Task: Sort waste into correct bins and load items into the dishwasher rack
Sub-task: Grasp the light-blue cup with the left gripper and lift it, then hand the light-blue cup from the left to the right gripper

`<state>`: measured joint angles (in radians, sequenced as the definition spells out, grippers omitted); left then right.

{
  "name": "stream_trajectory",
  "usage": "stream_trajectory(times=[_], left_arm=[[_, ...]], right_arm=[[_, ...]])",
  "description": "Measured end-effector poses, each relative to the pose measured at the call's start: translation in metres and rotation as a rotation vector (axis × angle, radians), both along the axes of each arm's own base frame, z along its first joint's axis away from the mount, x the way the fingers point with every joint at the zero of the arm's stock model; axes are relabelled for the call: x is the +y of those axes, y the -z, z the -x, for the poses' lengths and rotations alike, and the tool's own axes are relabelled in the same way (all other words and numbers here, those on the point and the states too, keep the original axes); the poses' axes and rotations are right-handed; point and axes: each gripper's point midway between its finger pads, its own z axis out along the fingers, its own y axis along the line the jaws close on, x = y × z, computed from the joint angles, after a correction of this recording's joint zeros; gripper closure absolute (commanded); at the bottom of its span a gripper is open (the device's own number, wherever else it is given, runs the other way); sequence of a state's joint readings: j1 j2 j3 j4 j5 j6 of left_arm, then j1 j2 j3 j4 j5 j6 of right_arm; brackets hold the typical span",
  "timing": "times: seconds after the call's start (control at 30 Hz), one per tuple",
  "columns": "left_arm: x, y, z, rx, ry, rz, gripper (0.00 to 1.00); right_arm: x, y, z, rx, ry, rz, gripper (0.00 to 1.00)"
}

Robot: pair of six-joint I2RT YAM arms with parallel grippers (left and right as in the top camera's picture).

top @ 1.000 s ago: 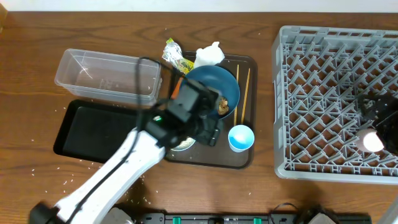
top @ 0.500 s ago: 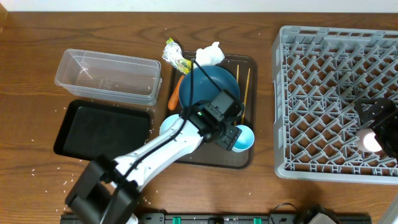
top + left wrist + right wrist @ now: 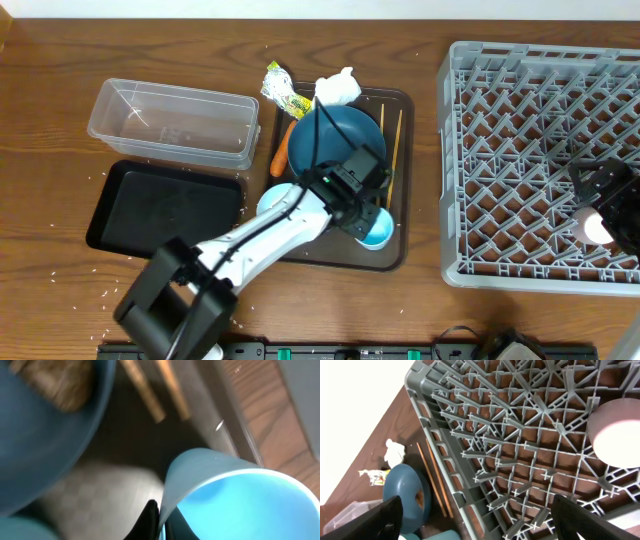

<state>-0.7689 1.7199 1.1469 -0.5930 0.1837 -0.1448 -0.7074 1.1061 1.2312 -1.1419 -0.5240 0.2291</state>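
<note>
The robot will load the rack (image 3: 530, 110), so its right gripper will take hold of the light-blue cup's outer side (image 3: 386, 228) next and leave the cup's rim to the left gripper.
My left gripper (image 3: 365, 213) is shut on the rim of the light-blue cup (image 3: 379, 234), which stands on the brown serving tray (image 3: 396, 256). In the left wrist view its fingers (image 3: 150, 519) pinch the cup's wall (image 3: 235, 495). Behind it lies the dark-blue plate (image 3: 335, 138) with a brown food lump (image 3: 65, 385). Chopsticks (image 3: 392, 150) lie to the plate's right and a white bowl (image 3: 272, 202) to the arm's left. Carrot (image 3: 280, 155), wrapper (image 3: 283, 95) and tissue (image 3: 338, 88) sit at the tray's back left. My right gripper (image 3: 603, 190) hangs open over the dishwasher rack (image 3: 530, 110), beside the pink cup (image 3: 615, 432).
The clear tub (image 3: 175, 122) stands at the back left with the black tray (image 3: 165, 208) just in front of it. White rice grains (image 3: 75, 272) are scattered on the table near the black tray. The rack fills the right side.
My left arm swung right across the serving tray to the light-blue cup and shut its jaws on the rim. The right arm stayed over the rack.
</note>
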Motion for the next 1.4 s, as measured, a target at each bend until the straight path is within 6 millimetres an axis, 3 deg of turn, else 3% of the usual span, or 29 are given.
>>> stream_trajectory(times=[0.1,0.2,0.33,0.43,0.5,0.73,0.9,1.1,1.23,1.3,1.4], left_arm=[[0.018,-0.026,-0.008,0.000,-0.052,0.028,0.94],[0.027,-0.080,-0.028,-0.066,-0.109,0.172,0.94],[0.053,-0.159,-0.046,-0.156,-0.172,0.418,0.94],[0.077,-0.199,-0.050,-0.177,-0.196,0.578,0.94],[0.082,-0.214,-0.046,-0.158,-0.181,0.666,0.94],[0.067,-0.249,-0.017,-0.022,-0.022,0.919,0.94],[0.059,-0.272,-0.001,0.032,0.087,1.043,0.94],[0.057,-0.283,0.008,0.075,0.131,1.100,0.94],[0.056,-0.288,0.008,0.079,0.137,1.115,0.94],[0.056,-0.290,0.008,0.077,0.143,1.121,0.94],[0.056,-0.291,0.008,0.078,0.145,1.125,0.92]], right_arm=[[0.005,-0.003,-0.003,-0.029,-0.053,0.009,0.12],[0.022,-0.012,-0.012,-0.092,-0.166,0.013,0.13],[0.068,-0.021,-0.023,-0.168,-0.389,-0.001,0.13],[0.112,-0.030,-0.026,-0.230,-0.585,-0.016,0.13],[0.142,-0.040,-0.029,-0.301,-0.719,-0.020,0.13],[0.245,-0.086,-0.016,-0.615,-1.178,-0.024,0.09],[0.297,-0.105,0.009,-0.765,-1.400,-0.039,0.09],[0.324,-0.106,0.018,-0.822,-1.514,-0.067,0.13],[0.337,-0.102,0.023,-0.831,-1.571,-0.092,0.28],[0.341,-0.102,0.025,-0.841,-1.590,-0.097,0.30],[0.344,-0.103,0.027,-0.855,-1.605,-0.100,0.45]])
